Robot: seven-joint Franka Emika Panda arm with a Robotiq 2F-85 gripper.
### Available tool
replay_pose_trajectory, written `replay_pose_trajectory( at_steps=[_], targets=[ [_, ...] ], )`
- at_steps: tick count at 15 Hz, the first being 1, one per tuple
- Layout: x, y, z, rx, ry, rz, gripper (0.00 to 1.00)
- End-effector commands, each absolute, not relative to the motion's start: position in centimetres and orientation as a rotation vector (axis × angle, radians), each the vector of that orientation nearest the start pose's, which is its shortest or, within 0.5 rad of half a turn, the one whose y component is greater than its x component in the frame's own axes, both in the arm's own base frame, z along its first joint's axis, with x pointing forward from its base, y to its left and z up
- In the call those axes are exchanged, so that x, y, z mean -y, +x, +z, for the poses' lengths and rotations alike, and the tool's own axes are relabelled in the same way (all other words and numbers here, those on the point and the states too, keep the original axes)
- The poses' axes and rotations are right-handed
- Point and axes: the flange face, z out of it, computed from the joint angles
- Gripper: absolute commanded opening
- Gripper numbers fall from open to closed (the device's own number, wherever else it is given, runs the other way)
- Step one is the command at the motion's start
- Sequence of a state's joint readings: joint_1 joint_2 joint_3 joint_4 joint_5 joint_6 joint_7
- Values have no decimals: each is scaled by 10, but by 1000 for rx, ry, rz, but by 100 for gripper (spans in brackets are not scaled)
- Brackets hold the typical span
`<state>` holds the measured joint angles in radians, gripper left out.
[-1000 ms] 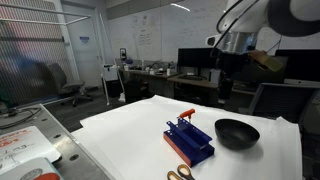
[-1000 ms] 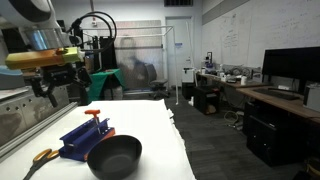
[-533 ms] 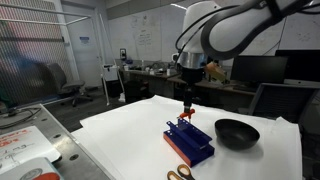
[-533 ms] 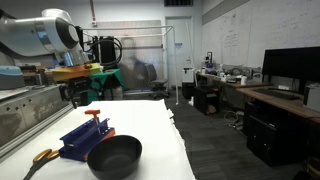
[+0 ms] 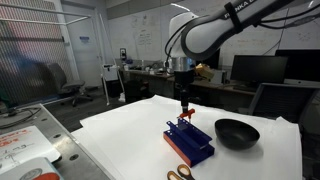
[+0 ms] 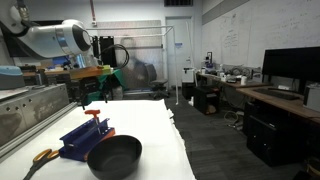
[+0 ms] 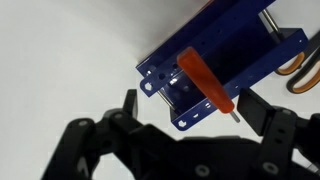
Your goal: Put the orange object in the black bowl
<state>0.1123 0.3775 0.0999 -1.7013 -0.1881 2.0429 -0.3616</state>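
My gripper should move about 2 cm down and about 1 cm back toward my base before it closes on the orange object. My fingers would miss the object if I closed now, because most of the orange object point(image 7: 205, 80) is beyond them.
The orange object point(image 5: 187, 115) is a small tool with a red-orange T-handle, standing upright in the far end of the blue rack point(image 5: 190, 140); it also shows in an exterior view point(image 6: 93, 113) and in the wrist view point(image 7: 205, 85). The black bowl point(image 5: 237, 132) sits on the white table beside the rack and looks empty point(image 6: 113, 157). My gripper point(image 5: 184, 100) hangs just above the orange object, apart from it. In the wrist view the gripper point(image 7: 195, 108) is open, with its two fingers on either side of the orange piece and nothing held.
Orange-looped scissors point(image 5: 180, 175) lie next to the rack at the table's near end point(image 6: 42, 156), and their loops show in the wrist view point(image 7: 297, 75). The white table point(image 5: 130, 130) stands among desks, chairs and monitors. A cluttered bench stands beside it point(image 5: 25, 150).
The arm has swung from above the bowl side to over the blue rack and come down, so the gripper now hovers just above the orange object.
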Motion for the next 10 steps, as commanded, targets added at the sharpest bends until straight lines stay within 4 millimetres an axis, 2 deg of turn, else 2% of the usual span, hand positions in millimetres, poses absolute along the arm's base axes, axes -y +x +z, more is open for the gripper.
replay_pose_trajectory(
  at_steps=[1,5,6,7,10],
  targets=[
    [-112,650,374,1143,-3041,125,100],
    [-109,647,360,1220,-2991,146,100],
    [-111,645,359,1241,-2982,136,75],
    [-112,645,358,1261,-2976,137,73],
    [-114,643,358,1293,-2958,141,49]
  ],
)
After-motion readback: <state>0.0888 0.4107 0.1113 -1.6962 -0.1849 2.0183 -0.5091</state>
